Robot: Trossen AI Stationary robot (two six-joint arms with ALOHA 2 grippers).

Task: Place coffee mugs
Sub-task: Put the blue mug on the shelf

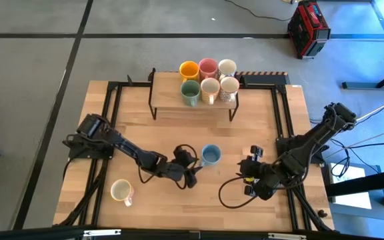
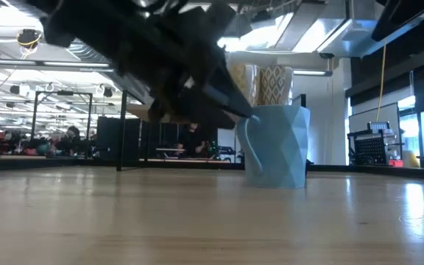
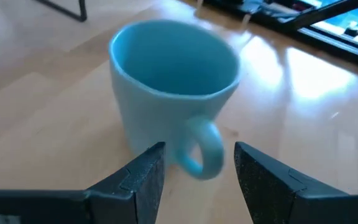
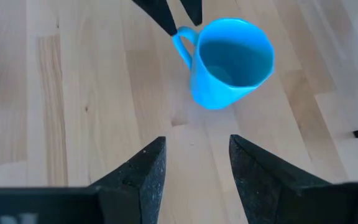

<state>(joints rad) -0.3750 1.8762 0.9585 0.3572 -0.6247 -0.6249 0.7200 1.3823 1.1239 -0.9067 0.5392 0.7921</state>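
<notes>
The light blue mug needs to go on the shelf (image 1: 167,85), so my left gripper should grab the light blue mug by its handle (image 1: 203,163) next.
A light blue mug (image 1: 211,155) stands upright on the wooden table, its handle (image 3: 202,149) turned toward my left gripper (image 3: 199,154). That gripper is open and low over the table, with one finger on each side of the handle and a gap to both. In the low view the left gripper (image 2: 238,107) reaches the mug (image 2: 278,147) from its left. My right gripper (image 4: 194,155) is open and hangs over bare wood to the right of the mug (image 4: 232,62), touching nothing. A cream mug (image 1: 121,191) sits near the table's near-left corner.
A raised wooden shelf on black legs (image 1: 172,100) stands at the far edge. It carries orange-yellow (image 1: 189,70), pink (image 1: 208,67), white (image 1: 227,67), green (image 1: 190,91), cream (image 1: 210,88) and speckled (image 1: 229,87) mugs. Bare wood lies between shelf and blue mug.
</notes>
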